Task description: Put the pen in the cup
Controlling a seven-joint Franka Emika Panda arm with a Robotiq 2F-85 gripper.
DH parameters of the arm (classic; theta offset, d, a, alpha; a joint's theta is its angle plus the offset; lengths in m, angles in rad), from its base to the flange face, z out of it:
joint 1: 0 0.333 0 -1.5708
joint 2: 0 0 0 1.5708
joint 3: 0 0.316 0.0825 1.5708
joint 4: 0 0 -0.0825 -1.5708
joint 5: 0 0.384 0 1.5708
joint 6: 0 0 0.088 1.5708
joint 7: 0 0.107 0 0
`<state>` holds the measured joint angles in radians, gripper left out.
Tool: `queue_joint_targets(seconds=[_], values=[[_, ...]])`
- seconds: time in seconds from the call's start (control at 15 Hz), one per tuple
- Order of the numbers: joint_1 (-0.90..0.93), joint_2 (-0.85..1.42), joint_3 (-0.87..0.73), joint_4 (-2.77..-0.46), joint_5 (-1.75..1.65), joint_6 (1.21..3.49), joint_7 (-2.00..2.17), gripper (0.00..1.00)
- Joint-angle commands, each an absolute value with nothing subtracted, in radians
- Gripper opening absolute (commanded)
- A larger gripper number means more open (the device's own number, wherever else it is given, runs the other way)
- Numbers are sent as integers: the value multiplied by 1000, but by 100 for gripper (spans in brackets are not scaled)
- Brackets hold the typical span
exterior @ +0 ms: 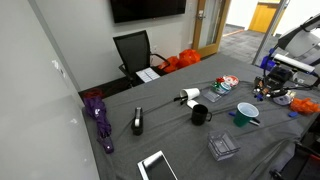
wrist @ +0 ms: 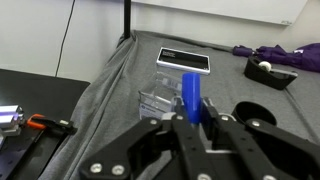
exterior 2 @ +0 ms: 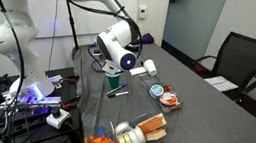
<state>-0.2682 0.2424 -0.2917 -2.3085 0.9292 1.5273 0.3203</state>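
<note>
I need to lower the thin blue pen about 6 cm and move it about 2 cm outward, into the cup's open top, before I open my gripper, because it would fall beside the cup now.
My gripper [wrist: 193, 118] is shut on the thin blue pen [wrist: 190, 95], which stands up between the fingers in the wrist view. In an exterior view the gripper [exterior: 268, 88] hangs above the table's edge, a little beyond the teal-green cup [exterior: 246, 114] with its white inside. In an exterior view the gripper [exterior 2: 111, 63] is just above the cup [exterior 2: 116, 73], which is mostly hidden by it. The cup does not show in the wrist view.
A black mug [exterior: 200, 114] stands near the cup and also shows in the wrist view [wrist: 258, 112]. A clear plastic box [wrist: 160, 95], a tablet [wrist: 183, 61], a tape dispenser [wrist: 268, 70] and a purple umbrella [wrist: 275, 50] lie on the grey cloth. Orange items [exterior: 305, 103] lie beside the gripper.
</note>
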Motion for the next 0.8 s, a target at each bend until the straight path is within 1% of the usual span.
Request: queue_joint_targets(seconds=[0.0, 0.4, 0.73], values=[[-279, 332, -282, -2260, 985, 1478, 265, 5], [-284, 441, -273, -2212, 1034, 1399, 193, 5], [-279, 521, -272, -2166, 1051, 1386, 183, 5]])
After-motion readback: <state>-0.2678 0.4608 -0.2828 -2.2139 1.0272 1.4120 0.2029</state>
